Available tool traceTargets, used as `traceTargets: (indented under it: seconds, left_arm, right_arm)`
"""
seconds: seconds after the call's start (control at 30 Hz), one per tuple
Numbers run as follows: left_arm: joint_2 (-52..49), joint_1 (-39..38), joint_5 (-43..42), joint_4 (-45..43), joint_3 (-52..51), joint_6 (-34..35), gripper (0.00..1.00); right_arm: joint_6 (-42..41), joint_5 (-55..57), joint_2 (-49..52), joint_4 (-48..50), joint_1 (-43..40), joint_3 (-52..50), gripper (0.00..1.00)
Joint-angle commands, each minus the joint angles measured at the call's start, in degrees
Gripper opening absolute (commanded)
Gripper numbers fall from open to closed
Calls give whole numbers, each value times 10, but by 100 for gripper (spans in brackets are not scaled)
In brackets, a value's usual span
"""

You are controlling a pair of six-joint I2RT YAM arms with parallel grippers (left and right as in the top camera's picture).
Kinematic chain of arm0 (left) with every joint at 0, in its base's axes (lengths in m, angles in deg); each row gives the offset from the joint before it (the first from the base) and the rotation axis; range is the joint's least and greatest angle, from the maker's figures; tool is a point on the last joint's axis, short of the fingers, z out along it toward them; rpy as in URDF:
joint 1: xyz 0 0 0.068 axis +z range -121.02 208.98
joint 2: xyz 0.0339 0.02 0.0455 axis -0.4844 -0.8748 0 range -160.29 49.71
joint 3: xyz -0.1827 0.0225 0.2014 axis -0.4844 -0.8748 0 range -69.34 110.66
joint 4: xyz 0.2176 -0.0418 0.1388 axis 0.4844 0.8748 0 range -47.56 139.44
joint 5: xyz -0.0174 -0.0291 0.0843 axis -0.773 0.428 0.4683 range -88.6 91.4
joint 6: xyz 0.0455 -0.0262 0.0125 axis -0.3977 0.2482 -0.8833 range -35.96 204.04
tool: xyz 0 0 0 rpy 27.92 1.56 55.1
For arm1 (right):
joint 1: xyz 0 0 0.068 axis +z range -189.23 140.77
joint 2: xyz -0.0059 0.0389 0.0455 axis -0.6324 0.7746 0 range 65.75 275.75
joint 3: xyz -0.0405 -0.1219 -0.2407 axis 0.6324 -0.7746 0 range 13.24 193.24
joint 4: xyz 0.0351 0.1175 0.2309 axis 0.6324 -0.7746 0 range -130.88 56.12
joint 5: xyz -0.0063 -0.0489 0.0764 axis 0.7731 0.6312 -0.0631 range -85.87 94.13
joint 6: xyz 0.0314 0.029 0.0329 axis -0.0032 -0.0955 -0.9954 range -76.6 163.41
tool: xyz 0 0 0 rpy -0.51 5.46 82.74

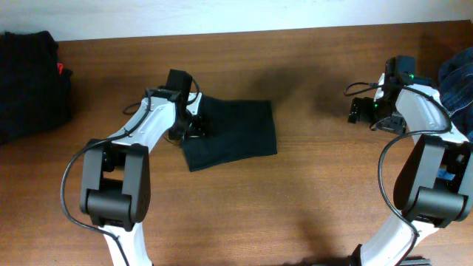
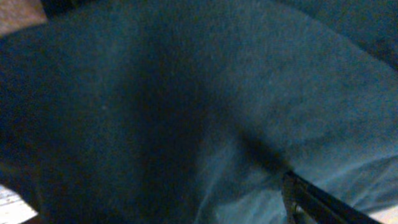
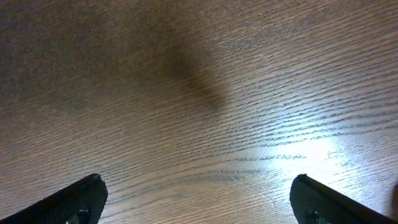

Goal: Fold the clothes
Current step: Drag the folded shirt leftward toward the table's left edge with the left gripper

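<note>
My left gripper grips the folded black T-shirt by the edge nearest the heap next, to drag it leftward across the table.
A black T-shirt (image 1: 233,133), folded into a rough rectangle, lies on the wooden table (image 1: 310,185) left of centre. My left gripper (image 1: 194,124) is down at the shirt's left edge. In the left wrist view dark cloth (image 2: 186,106) fills the frame. Only one finger (image 2: 306,198) shows, far to the lower right, with nothing pinched against it, so the jaws stand open. My right gripper (image 1: 362,109) hovers over bare wood at the right. Its two fingertips (image 3: 81,198) are wide apart with nothing between them.
A heap of black clothes (image 1: 29,81) with a small red tag (image 1: 61,70) sits at the far left back corner. A blue garment (image 1: 460,81) lies at the right edge, behind the right arm.
</note>
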Motion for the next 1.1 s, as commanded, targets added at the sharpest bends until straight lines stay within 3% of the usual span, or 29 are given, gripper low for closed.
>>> traceTargets:
  seconds: [0.0,0.3,0.5,0.7,1.07]
  left_arm:
    - [-24,6,-79,-36,-48,0,86]
    - [-24,9,-164,-89,-89,-5,68]
    - [-24,9,-171,-89,-89,-14,75]
    - [-24,9,-170,-97,-89,-15,73]
    - [-41,9,-172,-136,-108,-15,49]
  right_arm:
    - [0,7,-11,0,-2,8,99]
    - [-1,7,-11,0,-2,8,99]
    - [-1,4,-11,0,-2,8,99]
    - [-5,-7,-11,0,-2,8,99]
    - [-5,-6,-11,2,-2,8,99]
